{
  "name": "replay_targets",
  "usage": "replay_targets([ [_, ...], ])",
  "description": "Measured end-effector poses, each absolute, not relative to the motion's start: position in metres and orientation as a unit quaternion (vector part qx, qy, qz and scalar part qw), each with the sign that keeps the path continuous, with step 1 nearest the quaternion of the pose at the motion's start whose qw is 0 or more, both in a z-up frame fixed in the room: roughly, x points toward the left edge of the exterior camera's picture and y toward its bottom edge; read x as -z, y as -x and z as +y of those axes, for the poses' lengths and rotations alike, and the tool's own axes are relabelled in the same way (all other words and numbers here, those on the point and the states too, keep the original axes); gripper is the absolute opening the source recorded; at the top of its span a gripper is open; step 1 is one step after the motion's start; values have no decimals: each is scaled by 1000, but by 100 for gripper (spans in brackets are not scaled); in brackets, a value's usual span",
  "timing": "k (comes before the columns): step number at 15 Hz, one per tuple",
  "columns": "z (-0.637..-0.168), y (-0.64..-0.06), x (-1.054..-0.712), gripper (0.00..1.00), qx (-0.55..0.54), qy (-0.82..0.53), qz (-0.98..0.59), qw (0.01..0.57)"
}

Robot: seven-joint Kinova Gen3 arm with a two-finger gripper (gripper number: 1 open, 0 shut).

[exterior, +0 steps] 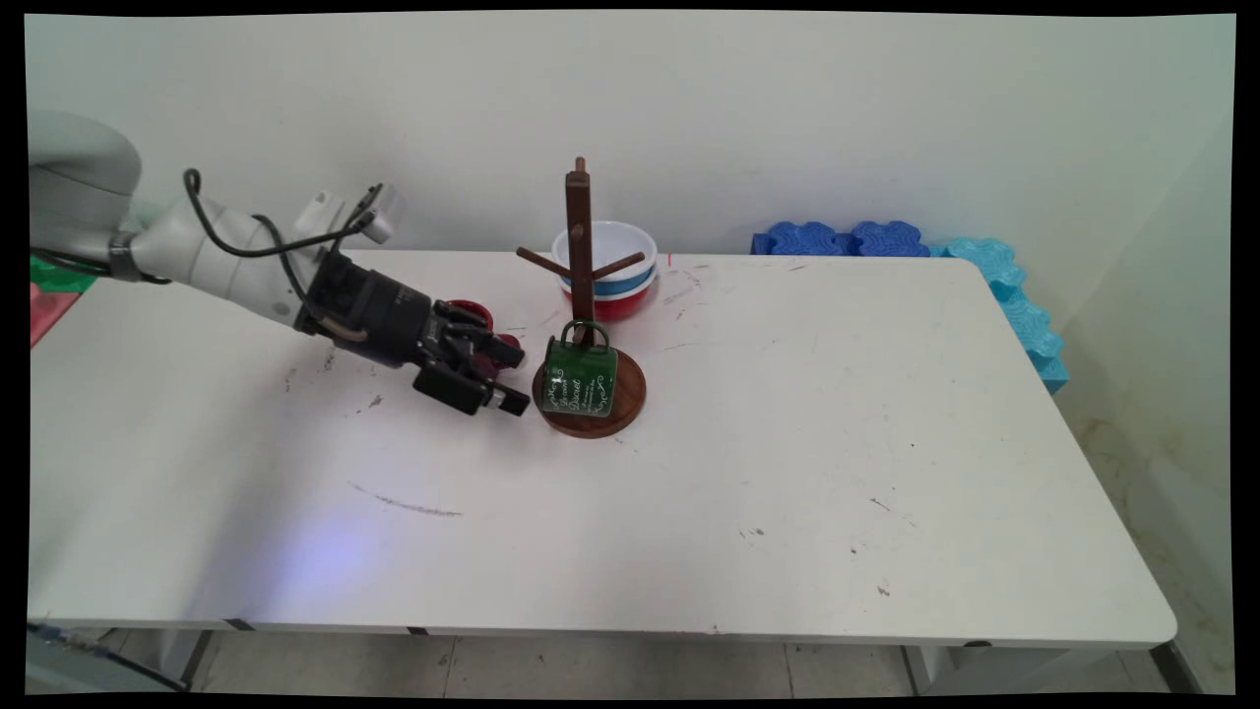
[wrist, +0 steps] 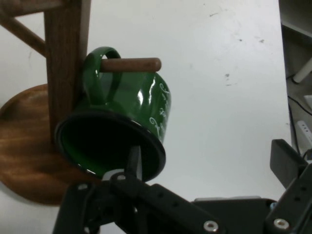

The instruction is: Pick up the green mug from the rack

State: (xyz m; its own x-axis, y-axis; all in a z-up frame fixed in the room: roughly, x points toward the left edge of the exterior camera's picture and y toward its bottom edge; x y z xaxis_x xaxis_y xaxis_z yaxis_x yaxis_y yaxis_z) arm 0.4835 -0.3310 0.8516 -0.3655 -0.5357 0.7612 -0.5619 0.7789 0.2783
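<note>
My gripper is to reach the green mug and grab its dark rim [wrist: 155, 141]. The mug's handle then stays free to slip off the wooden peg [wrist: 134, 65].
A green enamel mug [exterior: 579, 379] with white lettering hangs by its handle on a low peg of a wooden mug tree [exterior: 579, 236]. It is tilted over the tree's round base [exterior: 630, 399]. My gripper [exterior: 510, 377] sits low, just left of the mug, open and holding nothing. In the hand view the mug [wrist: 131, 107] has its dark mouth towards me and the peg [wrist: 131, 65] through its handle. One finger [wrist: 135, 163] stands right at the mug's rim, and I cannot tell whether it touches. The other finger [wrist: 287, 161] is far off to the right.
A red mug [exterior: 472, 315] stands behind the gripper, partly hidden. Stacked white, blue and red bowls [exterior: 608, 266] sit behind the tree. Blue foam blocks [exterior: 847, 239] line the table's back right corner and right edge [exterior: 1029, 320]. Red and green pieces [exterior: 49, 295] lie at the far left.
</note>
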Motion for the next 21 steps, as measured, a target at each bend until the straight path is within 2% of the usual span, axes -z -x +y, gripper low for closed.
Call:
replay_targets([
  [13, -354, -470, -820, 100, -10, -348, -818, 459],
  [21, -362, -461, -812, 100, -6, -353, -814, 462],
])
